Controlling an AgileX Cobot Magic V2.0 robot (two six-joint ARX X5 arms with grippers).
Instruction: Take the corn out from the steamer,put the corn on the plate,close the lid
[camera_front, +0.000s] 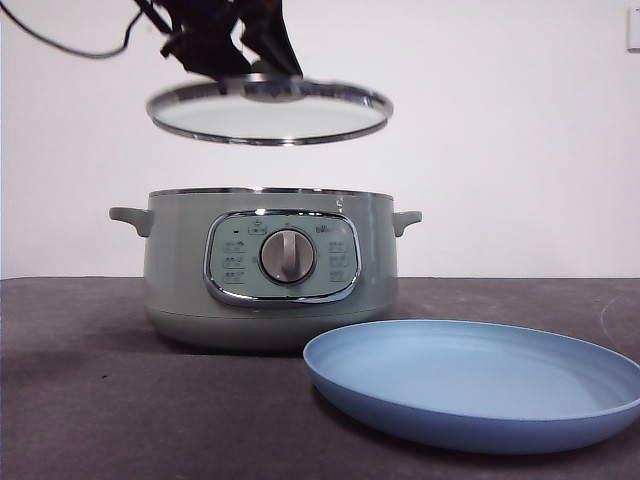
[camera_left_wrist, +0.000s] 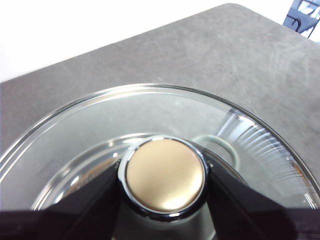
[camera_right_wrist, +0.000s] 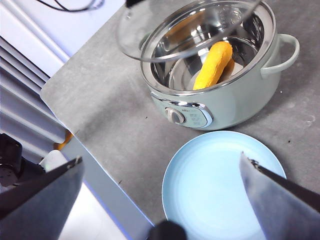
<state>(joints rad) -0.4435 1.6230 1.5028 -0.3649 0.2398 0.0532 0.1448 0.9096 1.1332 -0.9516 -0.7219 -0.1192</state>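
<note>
The right gripper grabs the yellow corn around its body (camera_right_wrist: 213, 65) next, to move the corn from the steamer onto the plate (camera_right_wrist: 220, 185).
The sage-green steamer (camera_front: 270, 275) stands open on the dark table. Inside it lies the yellow corn (camera_right_wrist: 214, 64), leaning against the steel wall. My left gripper (camera_left_wrist: 165, 180) is shut on the knob of the glass lid (camera_front: 268, 110) and holds the lid a short way above the pot. The light-blue plate (camera_front: 480, 385) lies empty in front of the pot to the right. My right gripper (camera_right_wrist: 160, 170) hangs open high above the plate (camera_right_wrist: 220, 185), holding nothing.
The table's edge (camera_right_wrist: 95, 165) runs close to the plate in the right wrist view, with pale slatted panels beyond it. A white wall stands behind the pot.
</note>
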